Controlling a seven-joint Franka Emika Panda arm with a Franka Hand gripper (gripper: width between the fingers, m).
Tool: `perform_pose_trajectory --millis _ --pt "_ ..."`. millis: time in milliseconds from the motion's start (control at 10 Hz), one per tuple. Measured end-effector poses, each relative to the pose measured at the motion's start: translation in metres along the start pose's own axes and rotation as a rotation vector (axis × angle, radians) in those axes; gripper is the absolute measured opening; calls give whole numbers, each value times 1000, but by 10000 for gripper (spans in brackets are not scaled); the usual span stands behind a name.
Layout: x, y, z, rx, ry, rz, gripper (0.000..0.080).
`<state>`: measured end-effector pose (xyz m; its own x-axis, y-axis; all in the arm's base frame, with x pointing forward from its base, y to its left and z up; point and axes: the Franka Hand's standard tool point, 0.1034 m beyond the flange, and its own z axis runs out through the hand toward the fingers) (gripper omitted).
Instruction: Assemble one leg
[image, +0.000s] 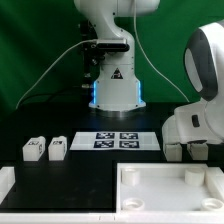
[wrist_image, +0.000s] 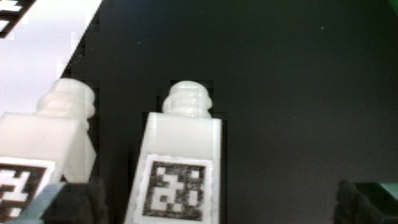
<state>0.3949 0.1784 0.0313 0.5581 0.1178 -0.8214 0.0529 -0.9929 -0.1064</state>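
My gripper picks up the leg by its tagged body (wrist_image: 175, 188) next, since the leg's rounded tip stays free to enter the white tray-like piece.
In the wrist view two white legs lie side by side on the black table. One leg (wrist_image: 178, 150) shows its black-and-white tag and lies between my open fingers. The other leg (wrist_image: 59, 125) lies beside it, just outside one dark fingertip (wrist_image: 63, 205). My gripper (wrist_image: 217, 205) is open and empty, above the legs and touching neither. In the exterior view my gripper (image: 188, 148) hangs low at the right, under the white hand, and leaves the near ends of those two legs in sight. Two more legs (image: 33, 148) (image: 57, 148) lie at the exterior view's left.
The marker board (image: 118, 140) lies mid-table before the arm's base, and a corner of it shows in the wrist view (wrist_image: 15, 20). A large white tray-like piece (image: 170, 185) lies at the front right. Another white part (image: 8, 182) lies at the front left.
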Motion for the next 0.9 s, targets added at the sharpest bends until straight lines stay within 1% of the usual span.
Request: perform_pose_trajectory --millis 200,300,500,700,800,900 --pt "1 3 1 2 0 -9 649" --pt "3 4 4 3 -4 -8 649" --pt "12 3 13 8 8 -14 649" --pt "13 4 19 6 9 -19 649" --pt "13 4 19 7 10 -19 627" --pt "13 4 19 6 10 -20 627"
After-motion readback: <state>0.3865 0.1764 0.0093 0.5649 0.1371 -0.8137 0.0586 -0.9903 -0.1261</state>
